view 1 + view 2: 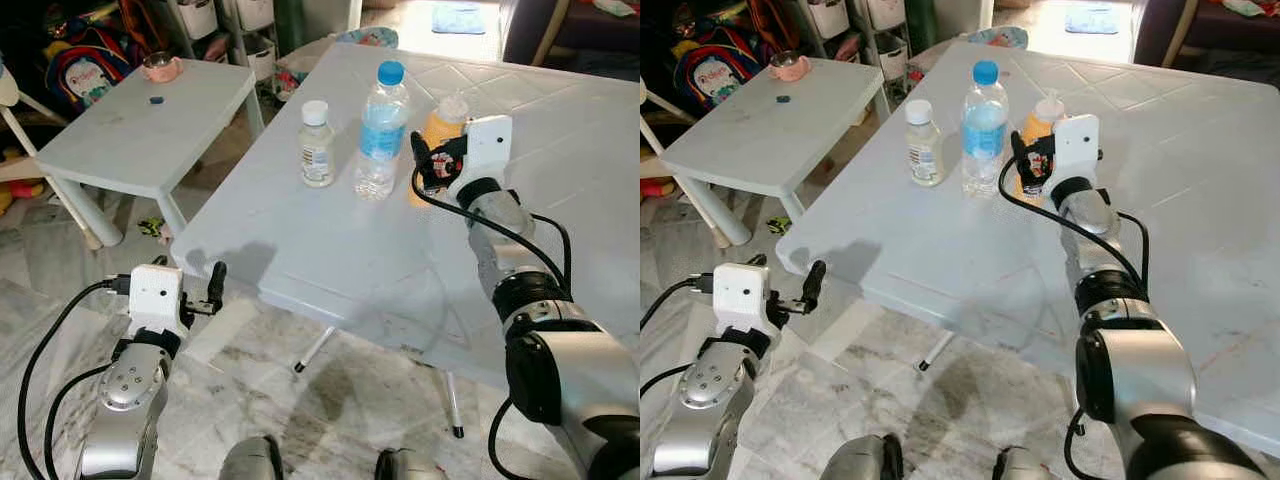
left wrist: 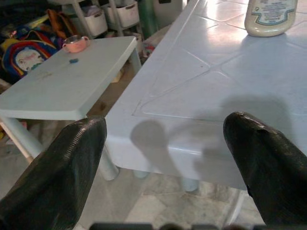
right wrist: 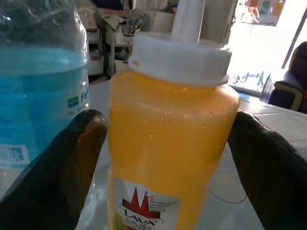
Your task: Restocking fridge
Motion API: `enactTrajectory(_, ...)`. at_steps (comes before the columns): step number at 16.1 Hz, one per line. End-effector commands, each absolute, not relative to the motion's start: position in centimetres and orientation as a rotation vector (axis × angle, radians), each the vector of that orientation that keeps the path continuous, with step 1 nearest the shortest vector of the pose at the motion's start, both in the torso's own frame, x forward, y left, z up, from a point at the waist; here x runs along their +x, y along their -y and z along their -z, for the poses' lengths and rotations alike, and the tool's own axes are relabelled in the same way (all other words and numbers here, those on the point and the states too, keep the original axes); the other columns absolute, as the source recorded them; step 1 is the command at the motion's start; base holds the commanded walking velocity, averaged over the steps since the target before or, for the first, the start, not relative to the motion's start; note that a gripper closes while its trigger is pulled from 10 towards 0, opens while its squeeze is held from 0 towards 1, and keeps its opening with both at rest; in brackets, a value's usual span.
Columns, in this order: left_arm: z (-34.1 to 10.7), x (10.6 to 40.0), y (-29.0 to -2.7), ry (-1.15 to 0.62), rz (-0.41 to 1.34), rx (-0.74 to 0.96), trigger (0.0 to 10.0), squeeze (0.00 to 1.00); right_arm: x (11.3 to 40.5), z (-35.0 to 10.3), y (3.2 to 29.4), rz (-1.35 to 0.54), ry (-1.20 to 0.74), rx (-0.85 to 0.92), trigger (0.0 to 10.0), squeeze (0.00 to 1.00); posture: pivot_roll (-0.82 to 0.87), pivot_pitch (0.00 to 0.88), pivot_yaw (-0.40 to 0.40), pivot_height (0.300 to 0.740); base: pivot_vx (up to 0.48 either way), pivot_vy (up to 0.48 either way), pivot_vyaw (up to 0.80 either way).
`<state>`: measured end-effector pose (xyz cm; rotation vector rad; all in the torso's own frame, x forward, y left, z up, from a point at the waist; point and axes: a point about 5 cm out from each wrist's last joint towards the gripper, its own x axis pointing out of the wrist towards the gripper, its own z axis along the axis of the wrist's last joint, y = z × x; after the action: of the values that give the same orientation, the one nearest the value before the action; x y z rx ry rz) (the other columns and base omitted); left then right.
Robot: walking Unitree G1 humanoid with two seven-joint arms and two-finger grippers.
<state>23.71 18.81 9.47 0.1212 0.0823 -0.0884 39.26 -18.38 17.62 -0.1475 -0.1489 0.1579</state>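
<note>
The sauce bottle bulges at its shoulder [image 3: 175, 98] and gets narrower below. The right gripper grabs the sauce bottle by its narrower waist [image 3: 158, 179] next.
On the large white table [image 1: 330, 250] stand three bottles in a row: a small white-capped bottle [image 1: 317, 145], a clear water bottle [image 1: 381, 132] with a blue cap, and an orange sauce bottle [image 1: 446, 122] with a white nozzle cap. My right gripper [image 1: 424, 165] is open and reaches around the sauce bottle [image 3: 168, 143], one black finger [image 3: 57, 177] on each side of it, close to its walls. The water bottle [image 3: 43, 86] stands just beside it. My left gripper [image 1: 213, 285] hangs open and empty, low by the table's near left corner [image 2: 144, 143].
A smaller white table [image 1: 150, 135] stands to the left with a pink cup [image 1: 160, 67] and a small blue item [image 1: 155, 99]. Behind it are a colourful backpack [image 1: 85, 60] and storage drawers [image 1: 200, 18]. Marble floor [image 1: 330, 410] and thin table legs [image 1: 452, 400] lie below.
</note>
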Motion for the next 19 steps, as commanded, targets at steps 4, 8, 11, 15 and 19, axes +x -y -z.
enactTrajectory(4, -9.9, 23.7, -19.0, -0.078, 0.084, 0.131, 10.0, 0.00, 39.7, -18.7, 18.5, -0.173, 0.164, -0.172, 0.0, 0.00, 0.14, 0.101, 0.073, 0.740, 0.000, 0.000, 0.00)
enactTrajectory(8, -9.7, 23.9, -18.7, -0.081, 0.090, 0.123, 10.0, 0.00, 39.6, -19.0, 18.5, -0.176, 0.185, -0.212, 1.2, 0.00, 0.13, 0.097, 0.071, 0.740, 0.000, 0.000, 0.00)
enactTrajectory(11, -9.6, 24.3, -18.2, -0.080, 0.096, 0.115, 10.0, 0.00, 39.6, -19.3, 18.2, -0.208, 0.206, -0.242, 3.1, 0.00, 0.12, 0.092, 0.065, 0.740, 0.000, 0.000, 0.00)
enactTrajectory(15, -9.7, 24.9, -17.9, -0.069, 0.093, 0.105, 10.0, 0.00, 39.6, -19.5, 18.0, -0.235, 0.218, -0.252, 8.8, 0.00, 0.10, 0.089, 0.055, 0.740, 0.000, 0.000, 0.00)
enactTrajectory(19, -9.7, 25.2, -17.7, -0.062, 0.092, 0.099, 10.0, 0.00, 39.5, -19.8, 17.4, -0.281, 0.238, -0.258, 5.5, 0.00, 0.08, 0.089, 0.054, 0.740, 0.000, 0.000, 0.00)
